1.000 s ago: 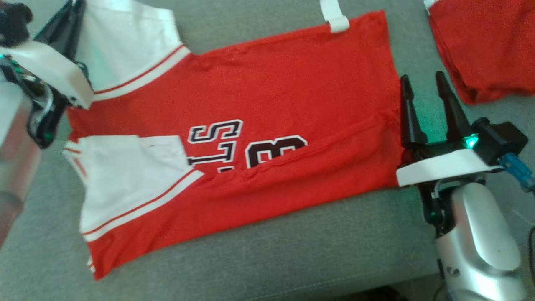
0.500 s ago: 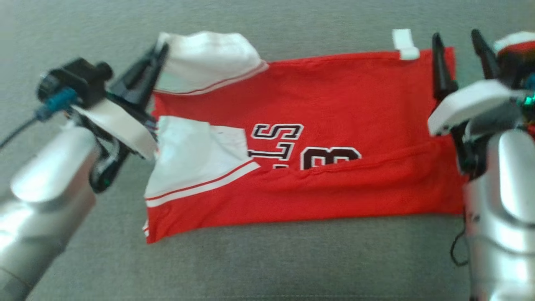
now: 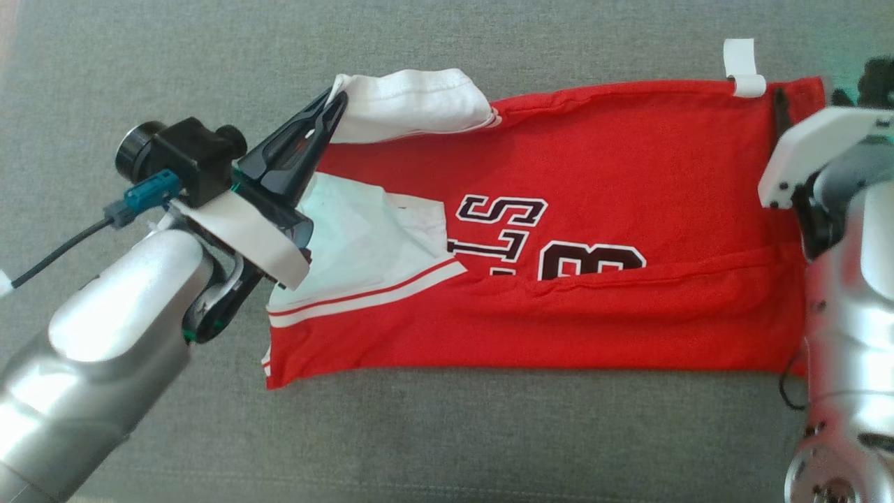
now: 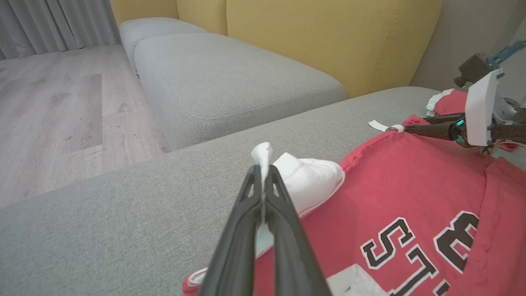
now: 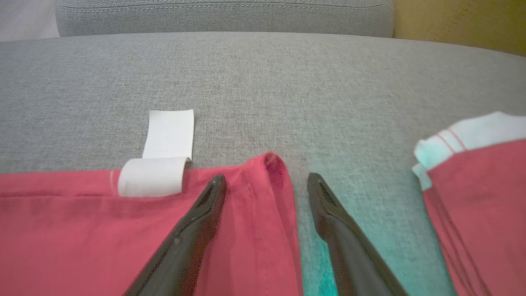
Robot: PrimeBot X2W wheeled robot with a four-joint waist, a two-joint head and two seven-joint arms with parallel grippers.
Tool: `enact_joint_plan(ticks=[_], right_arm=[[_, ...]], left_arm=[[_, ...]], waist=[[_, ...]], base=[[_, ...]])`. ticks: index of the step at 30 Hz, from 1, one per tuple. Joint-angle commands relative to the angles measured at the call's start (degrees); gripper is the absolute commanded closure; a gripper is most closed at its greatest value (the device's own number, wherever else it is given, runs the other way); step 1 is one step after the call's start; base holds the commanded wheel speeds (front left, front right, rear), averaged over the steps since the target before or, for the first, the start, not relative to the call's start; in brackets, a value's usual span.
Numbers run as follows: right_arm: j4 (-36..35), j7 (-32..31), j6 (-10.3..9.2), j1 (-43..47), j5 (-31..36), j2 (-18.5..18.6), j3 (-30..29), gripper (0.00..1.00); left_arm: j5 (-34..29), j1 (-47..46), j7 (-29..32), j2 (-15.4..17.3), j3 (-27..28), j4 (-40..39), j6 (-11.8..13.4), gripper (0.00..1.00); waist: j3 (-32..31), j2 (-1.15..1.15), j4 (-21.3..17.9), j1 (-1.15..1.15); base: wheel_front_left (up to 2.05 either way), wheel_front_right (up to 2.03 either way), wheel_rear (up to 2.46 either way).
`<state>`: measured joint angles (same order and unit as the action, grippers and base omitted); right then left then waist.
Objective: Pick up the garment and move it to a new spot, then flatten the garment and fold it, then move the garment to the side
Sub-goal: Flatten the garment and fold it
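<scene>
The garment's hem corner [image 3: 811, 91] stands up in a small fold, while the cloth [image 3: 670, 168] beside it lies flat, so my right gripper should grab the garment there next.
The garment [image 3: 614, 175], a red jersey with white sleeves and dark lettering, lies on the grey sofa cushion [image 3: 489, 433] with its near side folded over. My left gripper [image 3: 336, 103] is shut on the edge of the far white sleeve [image 3: 419, 105], which is lifted and bunched toward the body. The left wrist view has a tuft of white sleeve [image 4: 261, 151] pinched at my left gripper's [image 4: 261, 170] tips. My right gripper [image 5: 267, 181] is open at the garment's far right corner [image 5: 273, 164]. One finger rests over the red cloth, the other over the cushion.
A white tag [image 5: 164, 164] sticks out from the far hem. A second red garment [image 5: 472, 197] lies to the right on the cushion. Yellow back cushions [image 4: 328, 37] stand behind, and a wooden floor [image 4: 49, 102] lies beyond the seat's left end.
The head camera has shifted. My left gripper has pulled the far sleeve up and inward, bunching it. My right gripper has gone from the hem's near end to its far corner.
</scene>
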<state>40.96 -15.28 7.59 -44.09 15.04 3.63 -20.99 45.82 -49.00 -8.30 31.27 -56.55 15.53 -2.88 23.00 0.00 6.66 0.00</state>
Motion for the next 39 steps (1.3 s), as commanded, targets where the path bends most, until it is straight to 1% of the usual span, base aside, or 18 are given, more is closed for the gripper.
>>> enact_joint_plan(ticks=[1, 4, 5, 6, 10, 14, 18, 24, 29, 35, 37, 39], right_arm=[[-0.9, 0.3, -0.1, -1.7, 0.4, -0.2, 1.1, 0.0], [2.5, 0.9, -0.1, -3.1, 2.5, 0.0, 1.3, 0.0], [3.6, 1.0, -0.1, -3.5, 3.2, 0.3, 1.5, 0.82], [4.6, 1.0, -0.1, -3.9, 3.9, 0.7, 1.6, 1.0], [7.6, 2.0, -0.1, -6.2, 4.8, 1.5, 1.8, 1.0], [9.4, 4.7, -0.1, -8.9, 3.4, 1.8, 3.1, 1.0], [10.9, 7.8, -0.1, -12.1, -0.3, 1.8, 6.1, 1.0], [11.5, 11.7, -0.1, -17.1, -8.2, 1.7, 11.6, 1.0], [10.5, 15.5, -0.1, -20.7, -13.8, 1.7, 16.9, 1.0], [10.5, 19.6, -0.1, -23.0, -18.3, 2.1, 19.1, 1.0], [11.1, 20.3, -0.1, -22.8, -19.1, 2.5, 19.8, 1.0], [12.0, 20.6, -0.1, -22.3, -20.2, 2.8, 20.4, 1.0]], left_arm=[[-0.3, -1.6, 0.1, 2.6, 2.3, -1.5, 0.5, 1.0], [-0.1, -1.8, 0.2, 2.8, 2.5, -1.9, 0.8, 1.0], [-0.1, -1.9, 0.2, 2.8, 2.6, -2.0, 0.8, 1.0], [0.0, -2.0, 0.2, 2.9, 2.7, -2.0, 0.9, 1.0], [0.6, -2.4, 0.0, 3.5, 3.6, -1.2, 1.5, 1.0], [1.2, -2.9, -0.3, 4.1, 4.6, 0.4, 1.8, 1.0], [1.4, -4.5, -0.7, 5.0, 5.9, 3.0, 2.1, 1.0], [0.5, -10.1, -1.3, 5.0, 7.5, 8.6, 1.4, 1.0], [-1.7, -16.3, -3.7, 3.5, 8.3, 14.1, 0.3, 1.0], [-4.1, -21.3, -6.3, 0.3, 10.4, 21.2, 0.4, 1.0], [-4.7, -21.5, -6.5, -0.8, 11.0, 22.6, 0.1, 1.0], [-5.3, -20.8, -6.6, -1.6, 10.9, 23.6, -0.9, 1.0]], waist=[[0.1, 0.0, 0.0, 0.0], [0.5, 0.0, -0.2, 0.0], [0.5, 0.0, -0.3, 0.0], [0.5, 0.0, -0.4, 0.0], [0.0, 0.0, -1.2, 0.0], [-1.2, 0.0, -2.6, 0.0], [-1.9, 0.0, -4.2, 0.0], [-1.2, 0.0, -5.9, 0.0], [-0.1, 0.0, -7.0, 0.0], [0.2, 0.0, -7.5, 0.0], [0.0, 0.0, -7.4, 0.0], [-0.4, 0.0, -7.2, 0.0]], base=[[0.0, 0.0, 0.0], [0.0, 0.0, 0.0], [0.0, 0.0, 0.0], [0.0, 0.0, 0.0], [0.0, 0.0, 0.0], [0.0, 0.0, 0.0], [0.0, 0.0, 0.0], [0.0, 0.0, 0.0], [0.0, 0.0, 0.0], [0.0, 0.0, 0.0], [0.0, 0.0, 0.0], [0.0, 0.0, 0.0]])
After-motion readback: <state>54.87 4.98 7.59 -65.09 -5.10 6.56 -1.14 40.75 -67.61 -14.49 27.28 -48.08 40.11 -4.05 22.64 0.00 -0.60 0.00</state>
